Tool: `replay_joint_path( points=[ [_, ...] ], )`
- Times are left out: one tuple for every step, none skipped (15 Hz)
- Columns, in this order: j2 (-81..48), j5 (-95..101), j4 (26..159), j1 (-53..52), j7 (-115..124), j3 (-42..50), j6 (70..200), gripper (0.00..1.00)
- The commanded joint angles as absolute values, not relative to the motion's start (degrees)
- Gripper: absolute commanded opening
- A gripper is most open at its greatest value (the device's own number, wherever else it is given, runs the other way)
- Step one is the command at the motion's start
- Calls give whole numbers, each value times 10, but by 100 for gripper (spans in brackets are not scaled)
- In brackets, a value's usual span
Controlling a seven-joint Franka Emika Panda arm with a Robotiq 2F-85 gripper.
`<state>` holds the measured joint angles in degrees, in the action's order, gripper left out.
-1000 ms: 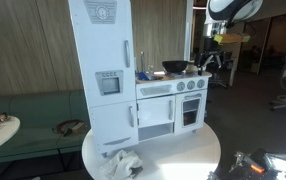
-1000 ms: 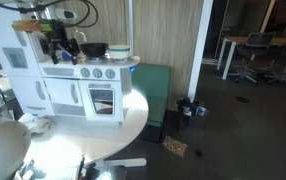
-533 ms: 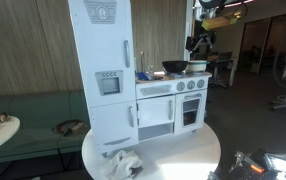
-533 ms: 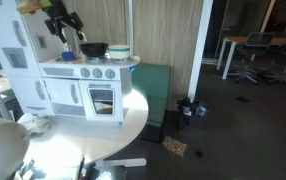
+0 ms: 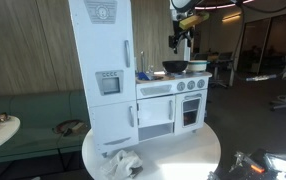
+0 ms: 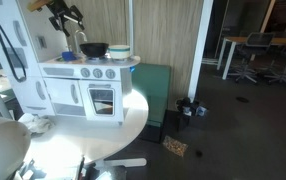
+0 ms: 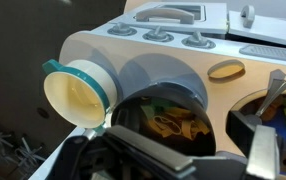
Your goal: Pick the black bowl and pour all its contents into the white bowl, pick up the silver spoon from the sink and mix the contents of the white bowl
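Note:
Next, my gripper reaches the black bowl [image 5: 175, 67] and grabs the bowl's rim on the sink side, leaving its side facing the white bowl free to pour.
The black bowl [image 7: 163, 118] sits on the toy kitchen's hob and holds yellow and green pieces. Touching its side is the white bowl [image 7: 75, 92], which has a teal rim and looks empty. My gripper [image 7: 173, 162] hangs open above the black bowl, one finger on each side of the wrist view and nothing between them. In both exterior views the gripper [image 5: 181, 50] [image 6: 75, 27] is well above the black bowl [image 5: 175, 67] [image 6: 93, 49], clear of it, with the white bowl [image 5: 196, 67] [image 6: 119, 50] beside it. A silver spoon [image 7: 276, 88] leans in the sink [image 7: 245, 103].
The white toy kitchen [image 5: 168, 105] stands on a round white table [image 5: 183, 155], with a tall fridge section [image 5: 101, 60] next to the sink's tap [image 5: 141, 62]. A tan oval piece [image 7: 226, 70] lies on the worktop near the knobs [image 7: 149, 34]. Crumpled cloth [image 5: 123, 162] lies on the table.
The arm has moved up and in towards the black bowl. The jaws stayed open; bowls and spoon have not moved.

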<state>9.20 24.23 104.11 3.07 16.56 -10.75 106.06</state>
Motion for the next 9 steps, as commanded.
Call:
replay_joint_path(
  points=[
    [6,237,921,7,102,-85,1013,100],
    [-10,231,899,3,81,-80,1006,100],
    [-28,220,874,-1,60,-75,1000,100],
    [-45,208,852,-4,40,-70,993,100],
    [-63,194,829,-6,20,-65,983,100],
    [-79,177,809,-8,3,-61,974,100],
    [-95,157,793,-7,-15,-57,967,100],
    [-110,141,777,-7,-25,-53,959,100],
    [-122,126,768,-6,-39,-50,959,100]
  ],
)
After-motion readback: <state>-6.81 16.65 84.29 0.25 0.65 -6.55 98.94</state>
